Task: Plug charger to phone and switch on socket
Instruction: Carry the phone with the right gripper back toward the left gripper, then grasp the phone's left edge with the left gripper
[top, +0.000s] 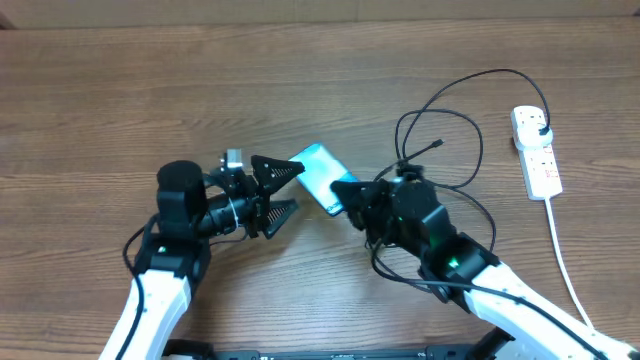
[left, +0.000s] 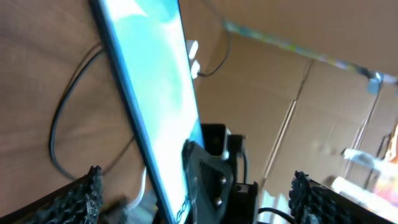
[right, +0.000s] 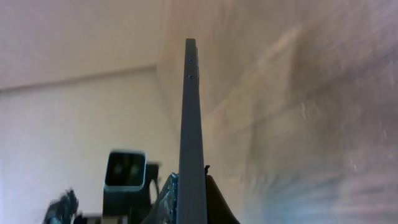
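Observation:
The right gripper needs to bring the phone toward the left gripper before the left gripper closes on the phone. The left gripper would miss if it closed now, because the near edge of the phone is beyond the left fingers.
The phone (top: 318, 175), cyan screen lit and facing up, is held roughly flat above the table by my right gripper (top: 350, 196), which is shut on its right end. It shows edge-on in the right wrist view (right: 191, 124), between the fingers (right: 191, 196). My left gripper (top: 283, 190) is open, its jaws spread just left of the phone. In the left wrist view the phone (left: 155, 93) stands just beyond the open fingertips (left: 198, 196). The black charger cable (top: 440, 120) loops on the table behind the right arm, its plug head in the white socket strip (top: 537, 150) at the far right.
The socket's thick white cord (top: 565, 260) runs down toward the front right edge. Cardboard walls stand behind the table in the left wrist view (left: 298, 93). Bare wooden tabletop (top: 150, 100) lies at the left and back.

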